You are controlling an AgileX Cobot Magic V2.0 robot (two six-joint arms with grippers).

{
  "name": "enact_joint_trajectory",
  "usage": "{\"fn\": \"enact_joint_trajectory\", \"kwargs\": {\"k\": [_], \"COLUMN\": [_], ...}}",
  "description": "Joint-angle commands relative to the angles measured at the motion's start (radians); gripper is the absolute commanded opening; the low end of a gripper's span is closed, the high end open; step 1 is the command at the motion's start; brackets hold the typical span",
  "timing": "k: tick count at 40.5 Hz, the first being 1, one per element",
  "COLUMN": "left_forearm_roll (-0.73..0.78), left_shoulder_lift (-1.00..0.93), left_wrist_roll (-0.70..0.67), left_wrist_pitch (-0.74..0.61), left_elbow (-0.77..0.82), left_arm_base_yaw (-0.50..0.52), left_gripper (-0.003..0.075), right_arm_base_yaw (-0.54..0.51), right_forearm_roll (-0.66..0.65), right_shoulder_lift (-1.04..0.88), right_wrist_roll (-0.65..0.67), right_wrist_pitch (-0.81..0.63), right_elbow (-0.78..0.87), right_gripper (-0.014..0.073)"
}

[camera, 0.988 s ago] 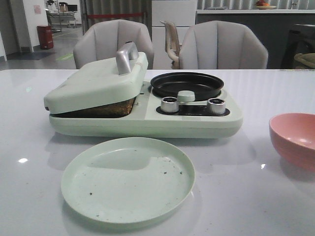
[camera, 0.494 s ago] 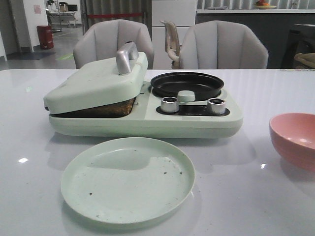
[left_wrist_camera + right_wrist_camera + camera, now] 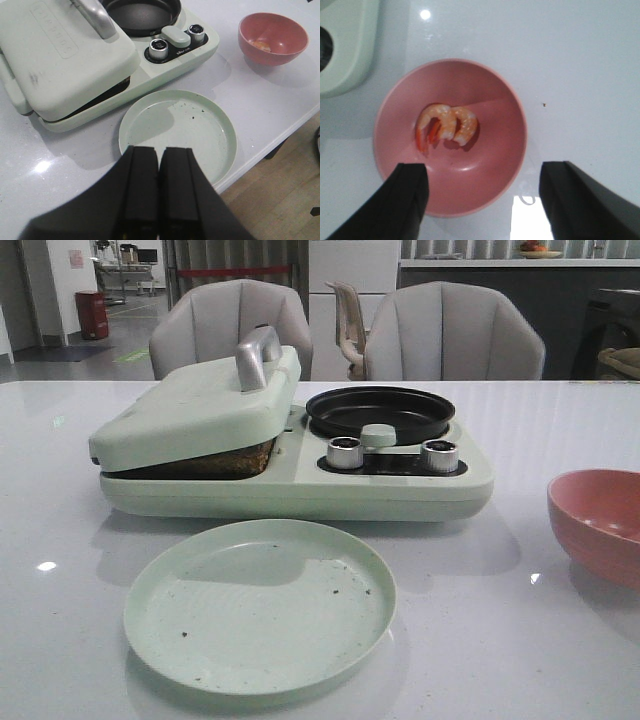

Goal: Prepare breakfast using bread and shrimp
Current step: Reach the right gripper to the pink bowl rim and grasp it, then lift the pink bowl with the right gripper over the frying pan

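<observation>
I need to pinch the pink bowl by its thin rim [image 3: 508, 185] with my right gripper next, because the bowl is wider than my open fingers.
Two curled orange-and-white shrimp [image 3: 446, 127] lie together in a pink bowl [image 3: 490, 165]. My right gripper [image 3: 482, 172] is open and hangs above the bowl, its fingers on either side of the bowl's near rim and apart from the shrimp. The bowl also shows at the front view's right edge [image 3: 598, 525] and in the left wrist view [image 3: 272, 37]. A brown crusted edge of bread [image 3: 225, 460] shows under the tilted lid [image 3: 195, 405] of the pale green breakfast maker; the rest is hidden. My left gripper [image 3: 159, 152] is shut and empty, above the green plate's [image 3: 200, 130] near edge.
The breakfast maker [image 3: 400, 490] has a black round pan [image 3: 380, 412] and two silver knobs [image 3: 345, 452]. The crumb-speckled green plate [image 3: 260, 605] lies in front of it. Two chairs stand behind the table. The table edge [image 3: 280, 140] runs close to the plate.
</observation>
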Motion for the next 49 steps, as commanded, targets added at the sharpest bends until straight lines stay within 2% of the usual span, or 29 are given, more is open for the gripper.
{"fn": "enact_joint_trajectory", "kwargs": {"k": [1, 6, 19, 22, 30, 35, 41, 49], "left_forearm_roll": [-0.027, -0.027, -0.03, -0.036, -0.043, -0.043, -0.047, -0.047], "left_shoulder_lift": [-0.002, -0.002, -0.002, -0.002, -0.002, -0.002, -0.002, -0.002], "left_wrist_roll": [0.001, 0.001, 0.001, 0.001, 0.001, 0.001, 0.001, 0.001], "left_wrist_pitch": [-0.071, -0.071, -0.071, -0.071, -0.071, -0.071, -0.071, -0.071], "left_elbow": [-0.031, -0.031, -0.031, -0.031, -0.031, -0.031, -0.031, -0.031], "left_arm_base_yaw": [-0.008, -0.008, -0.008, -0.008, -0.008, -0.008, -0.008, -0.008], "left_gripper": [0.0101, 0.0101, 0.0101, 0.0101, 0.0101, 0.0101, 0.0101, 0.0101], "right_arm_base_yaw": [-0.015, -0.015, -0.015, -0.015, -0.015, -0.015, -0.006, 0.032], "right_forearm_roll": [-0.023, -0.062, -0.068, -0.068, -0.092, -0.093, -0.094, -0.118], "right_shoulder_lift": [0.058, 0.148, 0.31, 0.331, 0.348, 0.348, 0.316, 0.27], "right_wrist_roll": [-0.01, -0.01, -0.01, -0.01, -0.01, -0.01, -0.01, -0.035], "right_wrist_pitch": [-0.078, -0.136, -0.265, -0.273, -0.282, -0.285, -0.224, -0.088], "right_elbow": [-0.052, -0.062, -0.062, -0.062, -0.062, -0.062, -0.134, -0.398], "right_gripper": [0.0567, 0.0567, 0.0562, 0.051, 0.0248, 0.0139, 0.0043, 0.0034]}}
